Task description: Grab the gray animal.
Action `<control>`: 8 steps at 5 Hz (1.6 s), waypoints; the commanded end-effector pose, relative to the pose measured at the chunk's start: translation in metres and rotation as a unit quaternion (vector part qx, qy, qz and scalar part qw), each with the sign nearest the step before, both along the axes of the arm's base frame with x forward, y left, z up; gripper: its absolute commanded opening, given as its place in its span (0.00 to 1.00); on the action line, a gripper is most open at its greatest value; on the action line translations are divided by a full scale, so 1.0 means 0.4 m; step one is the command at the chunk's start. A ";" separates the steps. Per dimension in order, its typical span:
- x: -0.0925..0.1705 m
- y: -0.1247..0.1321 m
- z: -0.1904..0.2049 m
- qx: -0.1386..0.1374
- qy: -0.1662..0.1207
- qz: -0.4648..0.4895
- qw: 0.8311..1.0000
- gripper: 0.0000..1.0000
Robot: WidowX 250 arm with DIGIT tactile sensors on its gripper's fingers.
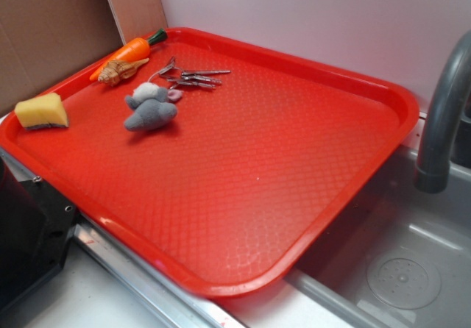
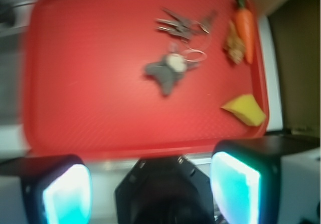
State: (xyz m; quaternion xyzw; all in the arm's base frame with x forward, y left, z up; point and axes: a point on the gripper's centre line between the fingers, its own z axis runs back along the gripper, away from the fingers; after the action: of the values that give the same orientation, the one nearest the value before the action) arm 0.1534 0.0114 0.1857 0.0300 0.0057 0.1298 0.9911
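To lift the gray animal off the red tray, my gripper will next grab it by its head [image 1: 149, 93].
The gray animal [image 1: 151, 108] is a small fuzzy gray plush mouse with a whitish patch, lying on the red tray [image 1: 294, 173] near its far left corner. In the wrist view it [image 2: 167, 72] lies in the upper middle, well ahead of my gripper [image 2: 150, 189]. The gripper is open and empty, its two cyan-lit fingers [image 2: 67, 194] wide apart, high above the tray's near edge. The gripper does not show in the exterior view.
Metal keys [image 1: 193, 77] lie just beyond the mouse. A tan seashell [image 1: 119, 70] and an orange carrot [image 1: 131, 50] lie at the tray's back left rim. A yellow sponge wedge [image 1: 42, 112] sits at the left. A gray faucet [image 1: 441, 115] and sink [image 1: 401, 269] stand to the right.
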 end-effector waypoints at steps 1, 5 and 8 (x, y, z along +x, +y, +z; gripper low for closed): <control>0.106 0.073 -0.141 0.012 -0.074 0.245 0.967 1.00; 0.197 0.095 -0.397 -0.010 -0.034 0.292 0.956 1.00; 0.175 0.107 -0.329 0.007 -0.047 0.293 0.955 0.00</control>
State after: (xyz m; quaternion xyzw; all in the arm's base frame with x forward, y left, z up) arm 0.2239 0.0466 0.0434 0.0346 -0.0109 0.4161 0.9086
